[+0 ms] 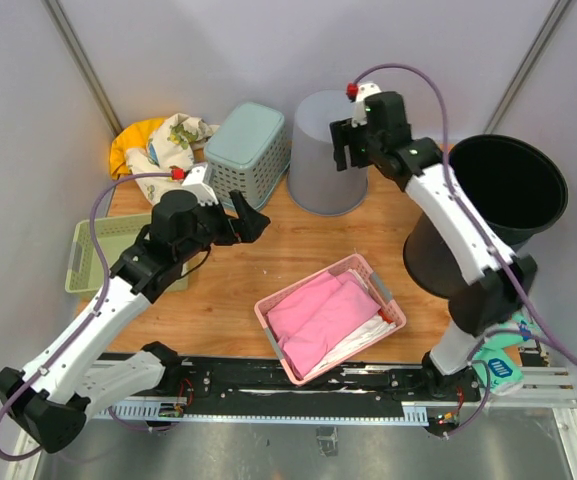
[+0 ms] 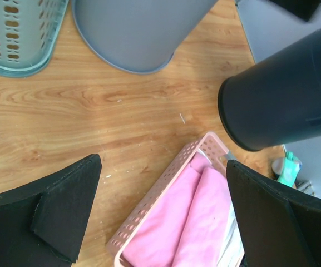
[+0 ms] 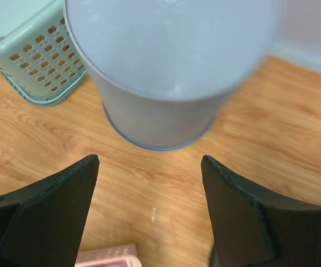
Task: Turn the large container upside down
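Observation:
I will grab the black bin's open rim (image 1: 453, 162) with my right gripper next, on the side facing the grey bin (image 1: 326, 158), to lift the black bin and turn it upside down.
A grey bin (image 1: 326, 158) stands upside down at the back middle, wide rim on the wood; it also shows in the right wrist view (image 3: 168, 67) and the left wrist view (image 2: 141, 30). A bigger black bin (image 1: 493, 215) stands upright at the right, mouth up, and appears in the left wrist view (image 2: 285, 103). My right gripper (image 1: 350, 155) hovers open and empty over the grey bin's near side (image 3: 149, 186). My left gripper (image 1: 251, 215) is open and empty over bare wood left of centre (image 2: 163, 208).
A teal perforated basket (image 1: 248, 150) lies upside down left of the grey bin. A pink basket (image 1: 330, 315) with pink cloth sits at the front middle. A green basket (image 1: 93, 255) and a pile of yellow cloth (image 1: 158, 145) are at the left.

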